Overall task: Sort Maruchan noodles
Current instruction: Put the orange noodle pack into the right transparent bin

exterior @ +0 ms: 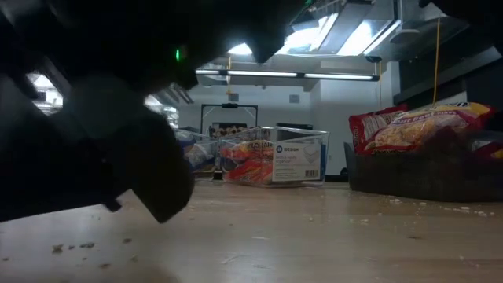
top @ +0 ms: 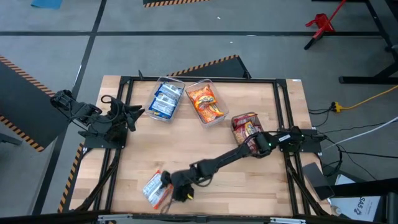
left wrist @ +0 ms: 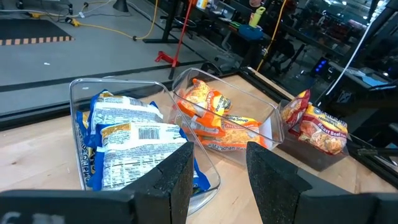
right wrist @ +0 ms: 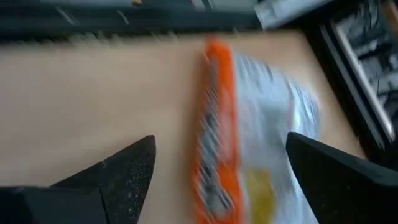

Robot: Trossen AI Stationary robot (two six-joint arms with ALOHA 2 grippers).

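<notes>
Next, my right gripper grabs the packet's orange edge [right wrist: 216, 193] to sort it into the clear bin with the orange noodle packs.
One orange-and-white Maruchan packet [top: 153, 186] lies flat near the table's near edge, left of centre. My right arm reaches across the table to it. My right gripper [top: 173, 186] is open just right of it. In the right wrist view the packet [right wrist: 261, 124] lies ahead of the right gripper [right wrist: 219, 140], between its spread fingers; no touch shows. The other packets sit sorted in three bins: blue-and-white [top: 165, 99], orange [top: 205, 104] and red-brown [top: 245, 126]. My left gripper [top: 134, 113] waits open by the left edge, pointing at the bins [left wrist: 217, 155].
Two clear bins [left wrist: 81, 112] [left wrist: 267, 118] stand side by side at the table's far middle, and a dark bin [exterior: 416, 177] stands to their right. A black frame [top: 199, 79] runs round the table top. In the low view the right gripper [exterior: 118, 157] fills the near left.
</notes>
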